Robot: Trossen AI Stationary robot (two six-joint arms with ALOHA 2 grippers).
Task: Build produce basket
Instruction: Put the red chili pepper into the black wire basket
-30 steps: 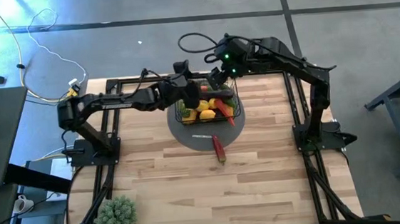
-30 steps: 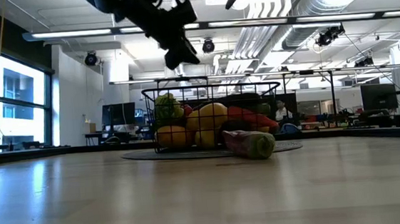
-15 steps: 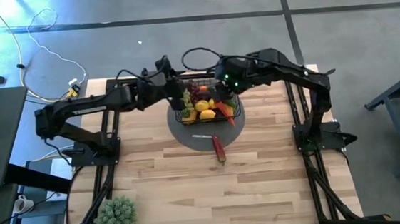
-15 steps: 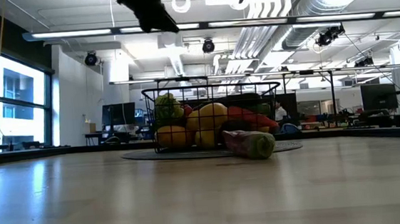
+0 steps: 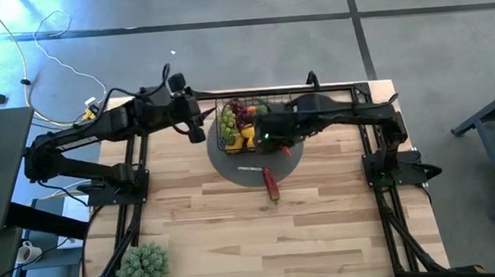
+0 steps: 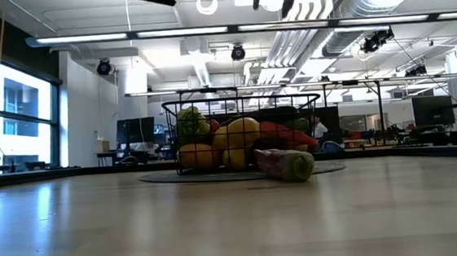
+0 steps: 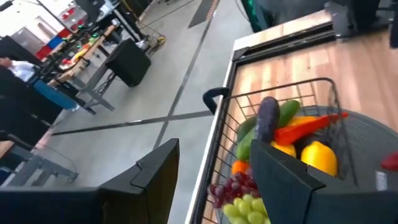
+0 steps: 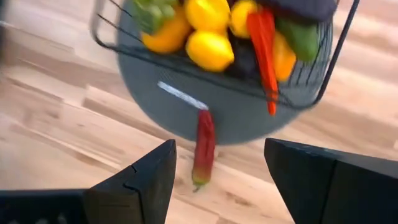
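Observation:
The second red chili has to be added to the produce basket (image 5: 236,122), so my right gripper needs to grab the chili by its green-stemmed end (image 5: 274,195) next.
The black wire basket (image 5: 255,125) stands on a flat grey round disc (image 5: 242,161) and holds lemons, an orange-yellow fruit, green and purple grapes, an eggplant, a cucumber and a red chili (image 8: 264,37). A second long red vegetable with a green end (image 5: 270,183) lies outside it, partly on the disc's near rim (image 8: 203,146). My left gripper (image 5: 195,127) hangs open, high, left of the basket (image 7: 214,162). My right gripper (image 5: 263,139) hovers open above the basket's near side (image 8: 217,152), with the red vegetable showing below between its fingers.
A small white strip (image 8: 181,95) lies on the disc before the basket. A green bushy plant (image 5: 142,266) sits at the table's near-left corner. Black frame rails (image 5: 135,165) run along both table sides. Bare wood spreads toward the near edge (image 6: 236,225).
My left gripper has drawn back from above the basket toward the table's left and risen to the top edge of the low view. My right gripper has swung from the basket's far side over it toward the near edge. The basket and the red vegetable have stayed put.

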